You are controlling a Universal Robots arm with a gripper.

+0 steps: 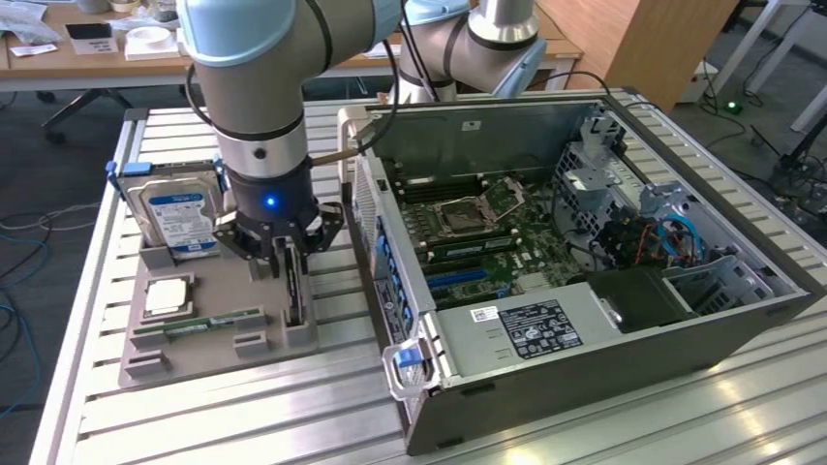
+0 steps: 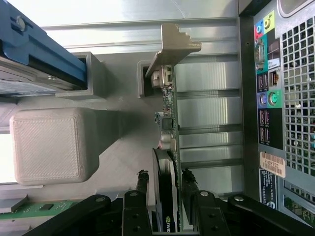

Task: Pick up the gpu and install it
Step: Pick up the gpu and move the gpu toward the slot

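Observation:
My gripper should next grab the GPU across the flat sides of its cooler end to install it, as the GPU's silver bracket bends outward at one end.
The gpu stands on edge in a slot of the grey holder tray at the exterior view's left. From the wrist I see its thin green board, the black cooler on one face and the silver bracket at the far end. My gripper is lowered over the card and open, one black finger on the cooler side and the other on the board side. A small gap shows between each finger and the card. The gripper straddles the end away from the bracket.
On the same tray sit a blue-labelled hard drive, a square processor and a narrow memory stick. The opened computer case lies at the exterior view's right, its motherboard exposed. Its rear port panel is close beside the card.

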